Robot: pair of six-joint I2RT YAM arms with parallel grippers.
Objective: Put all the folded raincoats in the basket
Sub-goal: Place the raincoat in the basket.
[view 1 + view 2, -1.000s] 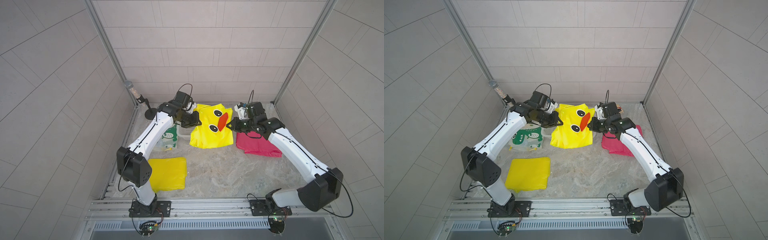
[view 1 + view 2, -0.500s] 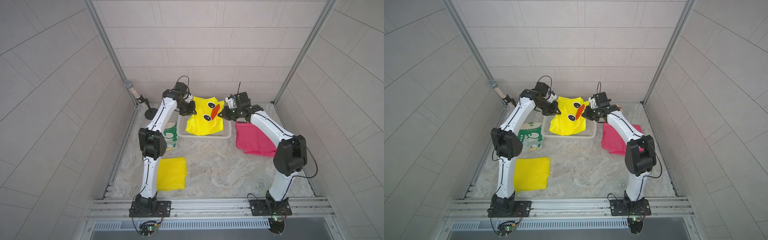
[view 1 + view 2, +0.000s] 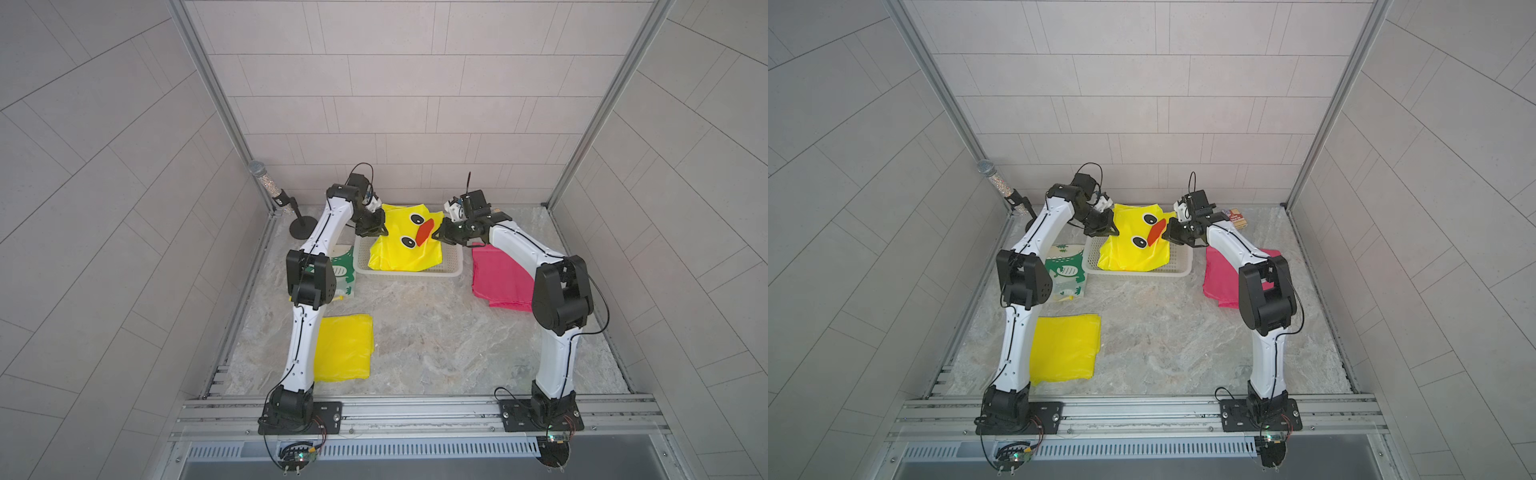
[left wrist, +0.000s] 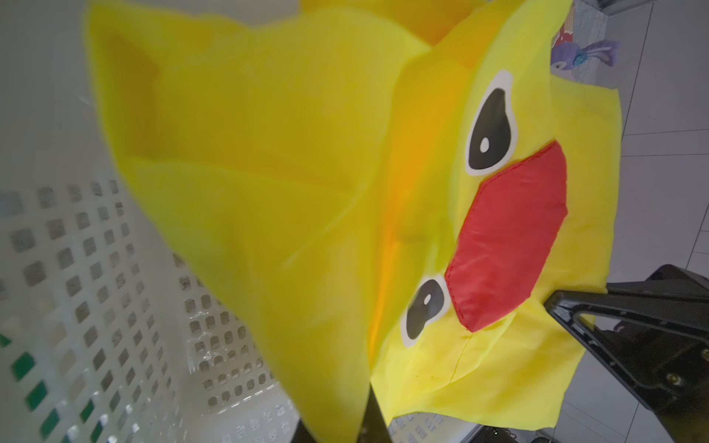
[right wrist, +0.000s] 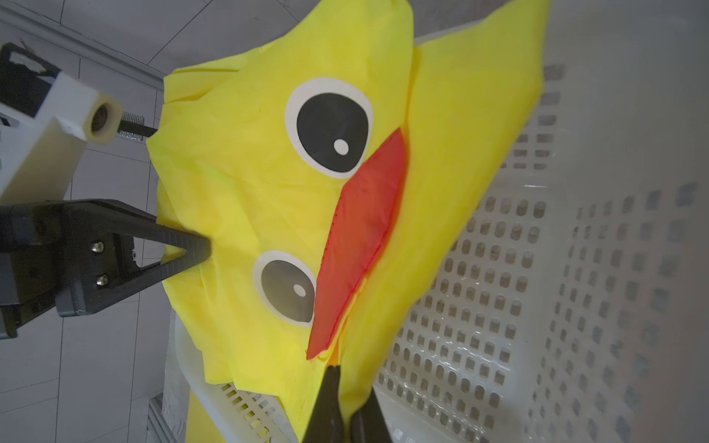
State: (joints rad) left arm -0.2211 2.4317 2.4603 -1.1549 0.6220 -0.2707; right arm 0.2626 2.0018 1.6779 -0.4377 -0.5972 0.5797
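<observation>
My right gripper should open now. The folded raincoat's lower edge [image 3: 404, 268] hangs inside the basket's front rim [image 3: 408, 273], so the raincoat would settle there if let go.
The folded raincoat [image 3: 405, 249] [image 3: 1136, 249] is yellow, with duck eyes and a red beak. It hangs stretched between my two grippers over the white perforated basket [image 3: 409, 273] [image 3: 1138, 272], and its lower edge reaches the basket. My left gripper [image 3: 376, 228] [image 3: 1111, 230] is shut on the middle of one side edge. My right gripper [image 3: 436, 236] [image 3: 1167, 235] is shut on the other, beside the beak. In the left wrist view the raincoat [image 4: 307, 191] covers most of the basket [image 4: 96, 307]. In the right wrist view the cloth [image 5: 268, 191] is pinched in the right gripper [image 5: 345, 383].
A plain yellow folded raincoat [image 3: 343, 347] lies at the front left, partly under the left arm. A pink one [image 3: 500, 276] lies right of the basket and a green-and-white one [image 3: 343, 272] to its left. A microphone on a stand [image 3: 270, 191] stands at the back left.
Both arms have carried the duck raincoat back and down, from near the camera to over the basket. In the last half second little has moved.
</observation>
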